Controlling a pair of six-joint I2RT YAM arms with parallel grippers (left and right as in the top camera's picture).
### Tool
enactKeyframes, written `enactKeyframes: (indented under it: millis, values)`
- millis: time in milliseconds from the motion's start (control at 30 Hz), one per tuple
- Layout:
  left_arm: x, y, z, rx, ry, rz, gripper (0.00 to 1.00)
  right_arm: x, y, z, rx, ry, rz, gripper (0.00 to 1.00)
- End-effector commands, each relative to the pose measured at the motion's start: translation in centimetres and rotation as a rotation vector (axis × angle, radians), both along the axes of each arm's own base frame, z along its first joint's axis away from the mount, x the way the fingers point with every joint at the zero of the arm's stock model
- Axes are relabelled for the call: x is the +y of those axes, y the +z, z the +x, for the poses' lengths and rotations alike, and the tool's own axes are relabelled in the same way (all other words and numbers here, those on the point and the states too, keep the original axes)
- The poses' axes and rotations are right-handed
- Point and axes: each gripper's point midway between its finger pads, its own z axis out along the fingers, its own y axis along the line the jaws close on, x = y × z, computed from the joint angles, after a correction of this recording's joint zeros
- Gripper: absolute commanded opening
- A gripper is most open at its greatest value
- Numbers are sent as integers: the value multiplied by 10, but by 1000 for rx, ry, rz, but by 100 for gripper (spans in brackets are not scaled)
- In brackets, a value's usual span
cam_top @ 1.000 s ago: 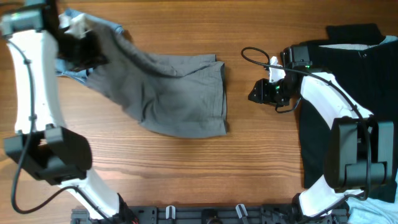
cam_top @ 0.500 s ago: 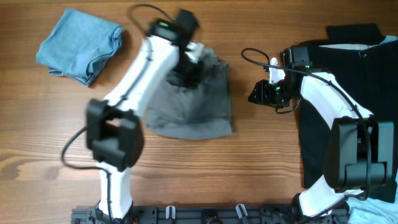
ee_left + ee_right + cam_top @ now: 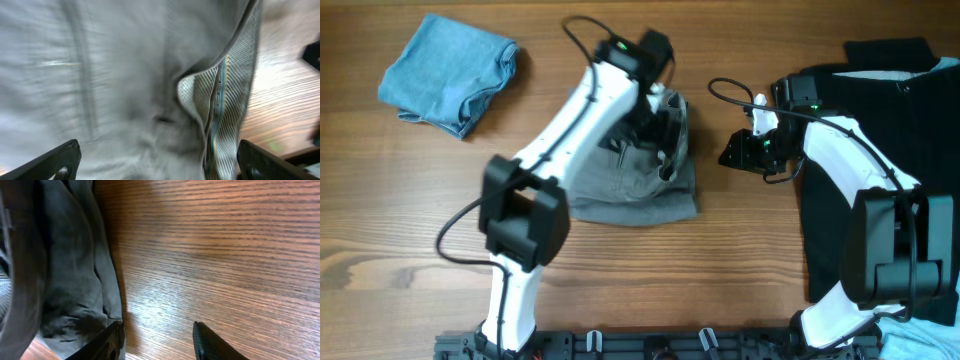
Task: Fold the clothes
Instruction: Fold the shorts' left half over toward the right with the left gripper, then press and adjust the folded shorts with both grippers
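Observation:
Next, my right gripper should close empty and press down on the grey shorts beside it. The folded cloth is still bunched up along that side and needs flattening.
The grey shorts lie folded over in a bunched pile at the table's middle. My left gripper hovers just above their right upper part, open, with nothing held. The left wrist view is filled with grey cloth and a striped waistband lining, with the gripper spread wide over them. My right gripper stands open just right of the shorts. In the right wrist view only bare wood lies between its fingers, and the shorts' edge is beside the left finger.
A folded light-blue garment lies at the back left. A black garment is spread along the right side under the right arm. A black cable loops by the right wrist.
My left arm swung from the far left to the middle, carrying one end of the grey shorts over the rest. Its gripper then opened and let the cloth go. The right arm stayed still.

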Motion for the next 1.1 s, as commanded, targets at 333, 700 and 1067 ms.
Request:
enactKeyframes:
  millis: [333,700,1067]
  values:
    - [156,56,52,-138,369,66,34,85,138,-4,-420,357,501,19]
    - [129,8,28,55,288,-226,4,184,52,-15,-215,324,292,4]
    - [124,-35,-16,234,302,-227,4,120,-54,-39,365,-253,31,4]
